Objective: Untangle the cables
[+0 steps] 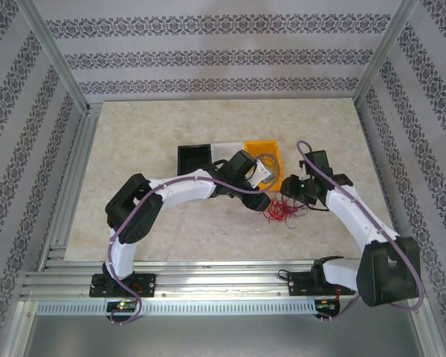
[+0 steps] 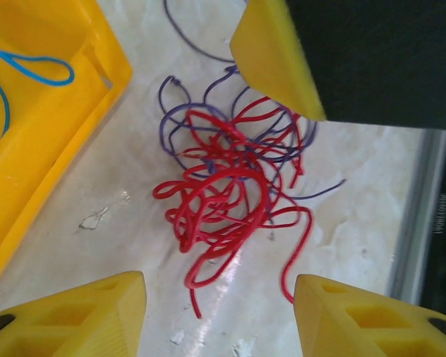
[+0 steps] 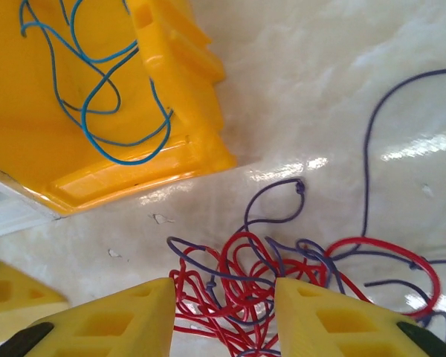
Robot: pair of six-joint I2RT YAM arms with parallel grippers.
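Note:
The purple cable should stay free to untangle, so the robot's left gripper should next grab only the red cable by its loose loop at the tangle's near edge.
The cables are a small tangle of thin red cable and purple cable lying on the table just off the yellow bin; from above they show as a red bunch. My left gripper hovers over the near edge of the tangle, open, with bare table between its fingers. My right gripper is open and straddles the red strands and purple strands, which lie loosely between its fingers. One right finger shows above the far side of the tangle.
The yellow bin stands right beside the tangle and holds a blue cable. A white bin and a black bin stand to its left. The two grippers are close together over the cables. The aluminium frame rail borders the table's near side.

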